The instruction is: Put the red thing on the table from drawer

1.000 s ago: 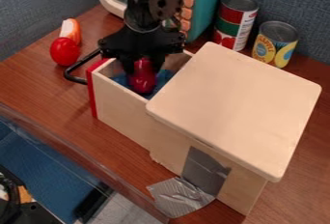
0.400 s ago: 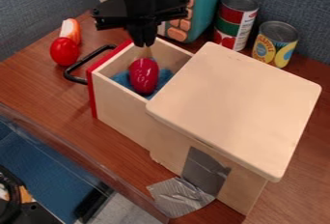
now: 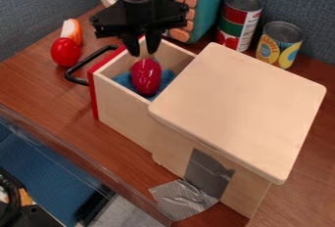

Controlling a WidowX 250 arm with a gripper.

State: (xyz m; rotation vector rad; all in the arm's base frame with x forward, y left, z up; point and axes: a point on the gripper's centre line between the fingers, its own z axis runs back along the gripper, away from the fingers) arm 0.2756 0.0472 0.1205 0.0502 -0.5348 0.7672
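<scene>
My gripper grabs the dark red thing from the drawer (image 3: 122, 108) by its rounded top next, to bring the thing onto the table.
The gripper (image 3: 143, 52) hangs just above the upper end of the red thing (image 3: 146, 78), with its two fingers apart and nothing held between them. Smooth, dark red and oval, the red thing leans on blue cloth inside the pulled-out wooden drawer (image 3: 122, 108). A pale tip shows at its top, close under the fingers. The drawer has a red front panel and a black handle. It extends from the wooden cabinet (image 3: 239, 106) over the brown table (image 3: 39, 81).
Left of the handle lie a bright red round object (image 3: 65, 52) and an orange-and-white piece (image 3: 72, 30). A teal toy appliance (image 3: 208, 8) and two cans, one red-and-green (image 3: 237, 23) and one yellow (image 3: 280, 45), stand behind. Silver tape (image 3: 183, 199) is at the cabinet's foot.
The gripper has risen out of the drawer from around the red thing, which stays inside. Its fingers, close together at the middle moment, have since spread, with the gripper slightly lower.
</scene>
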